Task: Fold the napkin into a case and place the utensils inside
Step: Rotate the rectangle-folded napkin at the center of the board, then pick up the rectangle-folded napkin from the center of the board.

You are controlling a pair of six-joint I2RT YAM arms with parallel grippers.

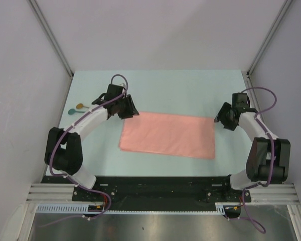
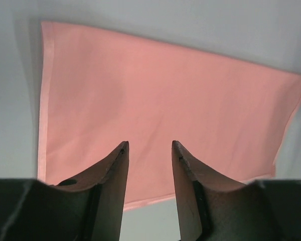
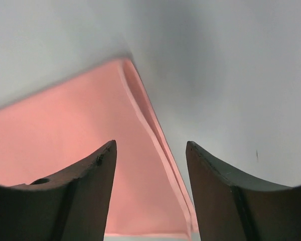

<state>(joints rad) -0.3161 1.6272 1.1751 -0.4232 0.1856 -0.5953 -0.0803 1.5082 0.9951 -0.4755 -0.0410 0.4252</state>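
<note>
My right gripper grabs the napkin's short open edge [image 1: 213, 137] [image 3: 158, 138] next, both layers together, to fold that side across into a case.
The salmon-pink napkin [image 1: 168, 134] lies flat on the table as a wide rectangle folded in half, with two layers showing along its right edge [image 3: 150, 125]. My left gripper [image 1: 129, 109] hovers over the napkin's far left corner, open, with only cloth [image 2: 165, 100] and bare table seen between its fingers. At the far right corner my right gripper [image 1: 223, 120] is open too and holds nothing. Two utensils lie at the table's left: a spoon with a golden-brown bowl [image 1: 81, 106] and one with a teal-green bowl [image 1: 72, 111].
The pale blue table [image 1: 180, 90] is enclosed by white walls at the back and both sides. A black rail [image 1: 155, 188] runs along the near edge between the arm bases.
</note>
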